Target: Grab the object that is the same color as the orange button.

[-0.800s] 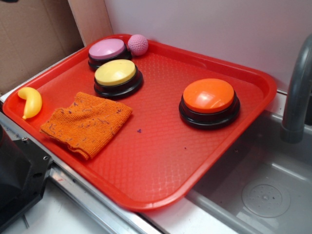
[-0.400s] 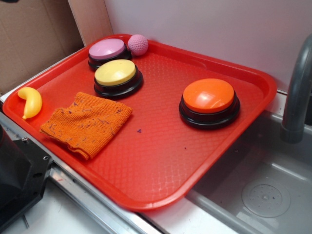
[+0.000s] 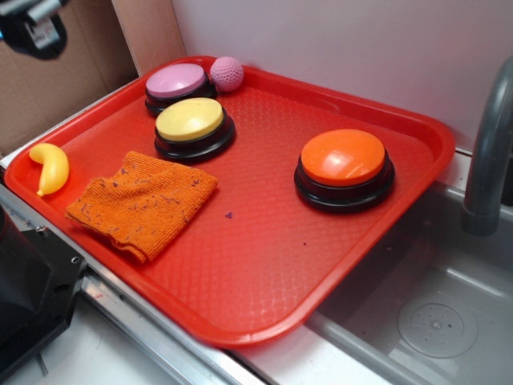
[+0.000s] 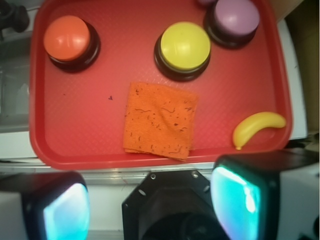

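Next, my gripper grabs the orange cloth by its flecked middle [image 3: 143, 205], to pick out the match for the orange button [image 3: 343, 159].
The folded orange knitted cloth [image 3: 143, 203] with dark flecks lies flat on the red tray [image 3: 264, 273], near its front left; it also shows in the wrist view [image 4: 160, 120]. The orange button [image 3: 343, 159] on its black base stands at the tray's right; in the wrist view it [image 4: 66, 37] is at the upper left. My gripper [image 4: 150, 207] is open and empty, high above the tray's near edge, short of the cloth. In the exterior view only a part of it [image 3: 32, 24] shows at the top left corner.
A yellow-topped button [image 3: 190, 120] and a pink-topped button [image 3: 175, 81] stand at the tray's back left, with a pink ball [image 3: 226, 73] behind. A yellow toy banana [image 3: 51, 167] lies at the left rim. A sink [image 3: 433, 321] and grey faucet [image 3: 489, 152] are right. The arm's black base [image 3: 28, 289] is front left.
Part of my gripper has come into the exterior view at the top left corner. The things on the tray have not moved.
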Robot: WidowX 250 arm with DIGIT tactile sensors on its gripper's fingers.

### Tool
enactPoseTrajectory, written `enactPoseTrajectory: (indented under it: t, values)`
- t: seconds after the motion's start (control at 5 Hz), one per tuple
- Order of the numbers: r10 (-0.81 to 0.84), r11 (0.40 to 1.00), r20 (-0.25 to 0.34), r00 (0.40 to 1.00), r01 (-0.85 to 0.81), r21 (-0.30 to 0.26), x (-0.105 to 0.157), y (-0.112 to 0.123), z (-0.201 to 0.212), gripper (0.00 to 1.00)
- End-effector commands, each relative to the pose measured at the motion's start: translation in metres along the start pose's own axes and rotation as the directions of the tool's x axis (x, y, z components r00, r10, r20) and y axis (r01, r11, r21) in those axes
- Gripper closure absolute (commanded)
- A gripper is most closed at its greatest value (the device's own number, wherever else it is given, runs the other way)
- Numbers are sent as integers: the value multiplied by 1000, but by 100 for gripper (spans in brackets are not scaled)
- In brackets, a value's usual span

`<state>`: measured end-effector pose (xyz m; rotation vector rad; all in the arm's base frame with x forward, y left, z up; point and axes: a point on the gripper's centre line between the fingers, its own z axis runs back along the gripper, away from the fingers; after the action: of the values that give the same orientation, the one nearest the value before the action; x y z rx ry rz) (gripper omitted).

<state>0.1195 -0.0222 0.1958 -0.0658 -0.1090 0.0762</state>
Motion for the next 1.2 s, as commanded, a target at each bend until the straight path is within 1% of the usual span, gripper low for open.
enactPoseTrajectory:
  t: [0.0,0.2,0.4,0.6,0.8,1.0]
  values:
    - [89,996,16,996,-89,8,5,2,-52,0]
    - [120,993,-44,992,-120,-5,5,13,-82,0]
    - [197,978,-35,980,-194,82,1,27,-109,0]
    - [224,966,-30,974,-218,140,-1,39,-129,0]
    - [217,968,-14,976,-213,132,-1,39,-148,0]
    - [209,972,7,978,-208,111,0,41,-161,0]
